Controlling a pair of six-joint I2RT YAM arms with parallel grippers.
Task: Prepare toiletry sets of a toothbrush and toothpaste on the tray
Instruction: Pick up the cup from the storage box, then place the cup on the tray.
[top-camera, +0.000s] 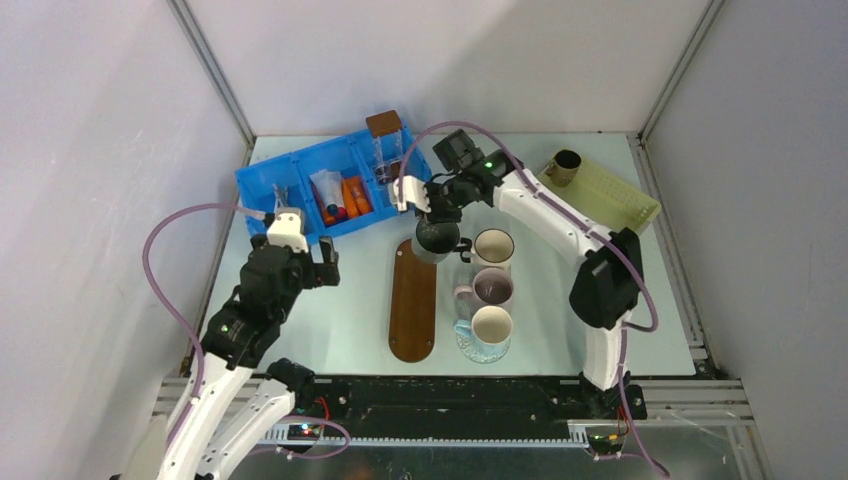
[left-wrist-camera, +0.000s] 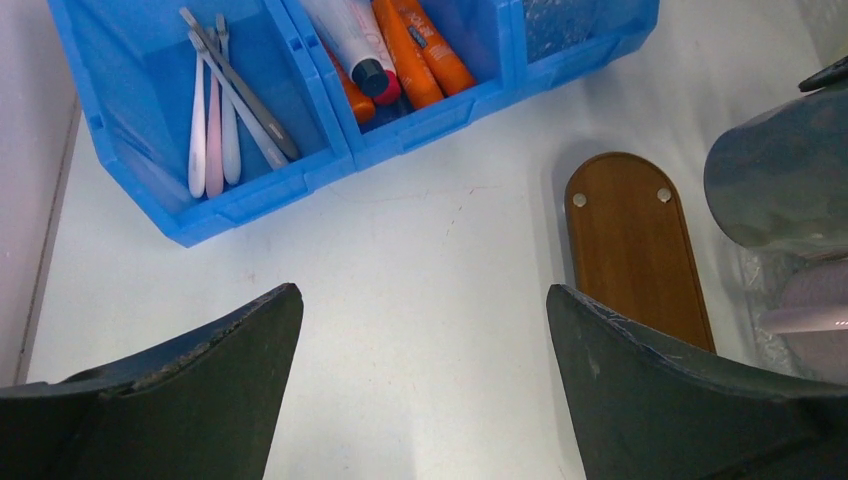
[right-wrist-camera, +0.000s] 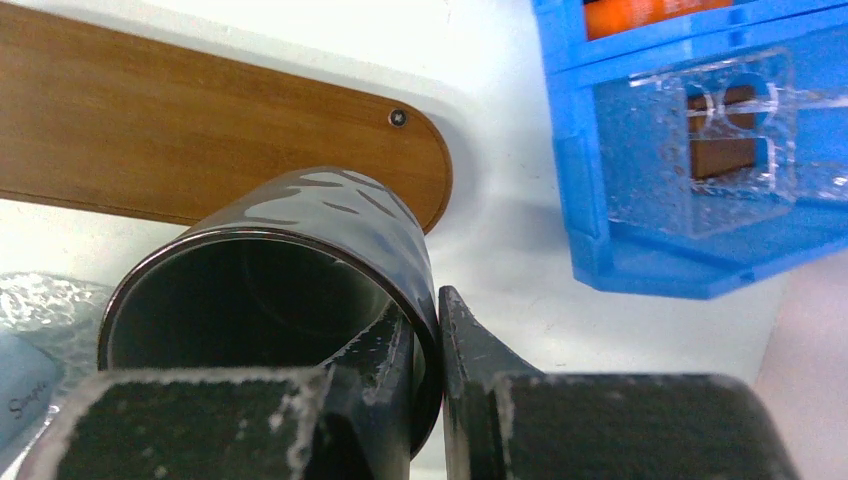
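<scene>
The dark mug (right-wrist-camera: 300, 225) hangs past one edge of the tray and would fall partly off if released, so my right gripper should lower it about 9 cm and move it about 5 cm to the left, onto the tray, before letting go.
Several grey and pale pink toothbrushes (left-wrist-camera: 215, 110) lie in the left compartment of a blue bin (top-camera: 262, 182). Orange toothpaste tubes (left-wrist-camera: 415, 50) and one white tube (left-wrist-camera: 345, 30) lie in the middle compartment (top-camera: 345, 195). The oval wooden tray (top-camera: 412, 300) is bare in every view (left-wrist-camera: 630, 250) (right-wrist-camera: 150, 140). My left gripper (left-wrist-camera: 420, 295) is open and empty over the table in front of the bin. My right gripper (right-wrist-camera: 425, 300) is shut on the rim of a dark mug (right-wrist-camera: 300, 225), one finger inside, at the tray's far end (top-camera: 436, 240).
Three mugs stand in a row right of the tray: white (top-camera: 493, 246), purple (top-camera: 493, 288), white (top-camera: 491, 325). A clear brown-lidded box stands in the bin's right compartment. A pale green tray (top-camera: 610, 195) with a brown cup (top-camera: 566, 166) sits at the back right.
</scene>
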